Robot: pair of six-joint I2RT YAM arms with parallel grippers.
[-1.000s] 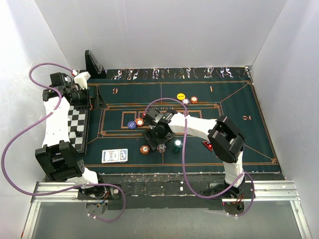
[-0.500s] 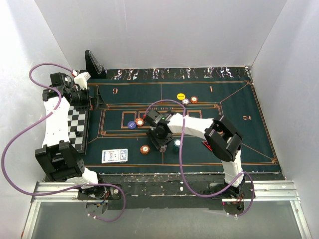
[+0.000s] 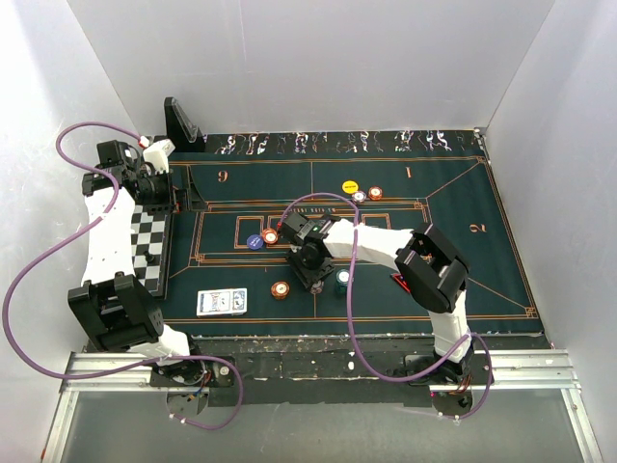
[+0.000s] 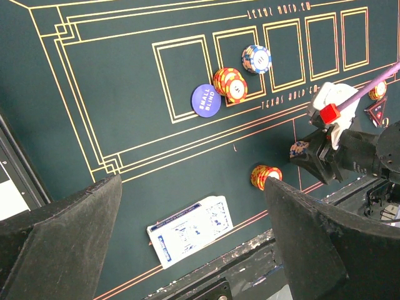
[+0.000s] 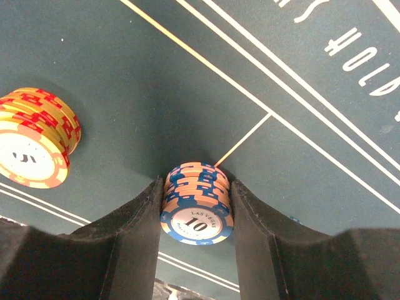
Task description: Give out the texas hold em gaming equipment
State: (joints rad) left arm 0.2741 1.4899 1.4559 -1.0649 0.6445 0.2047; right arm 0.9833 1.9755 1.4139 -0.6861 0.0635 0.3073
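The upper blue-and-orange chips (image 5: 197, 209) would come up if the robot's right gripper lifted now, while chips below the gripper's fingers would stay, because its fingers are closed on the upper chips' sides.
My right gripper (image 5: 197, 209) is shut on a stack of blue-and-orange chips (image 5: 196, 199) marked 10, both pads pressed against its sides. From above, this gripper (image 3: 313, 274) is at the mat's near middle, between an orange chip stack (image 3: 280, 289) and a teal stack (image 3: 341, 279). The blue-backed cards (image 3: 221, 302) lie near the front edge. A blue disc (image 3: 254, 242) lies beside an orange stack (image 3: 270, 235). A yellow disc (image 3: 350, 187) is farther back. The right arm partly hides the red marker (image 3: 400, 282). High at the left, my left gripper (image 4: 192, 183) is open and holds nothing.
The dark green mat (image 3: 463, 222) covers the table. A chequered board (image 3: 149, 241) lies along its left edge under the left arm (image 3: 106, 222). A black stand (image 3: 181, 123) sits at the back left. White walls enclose the sides and back.
The right gripper's jaws have closed onto the blue-and-orange chip stack, and the gripper has shifted slightly toward the front edge. The left arm has not moved.
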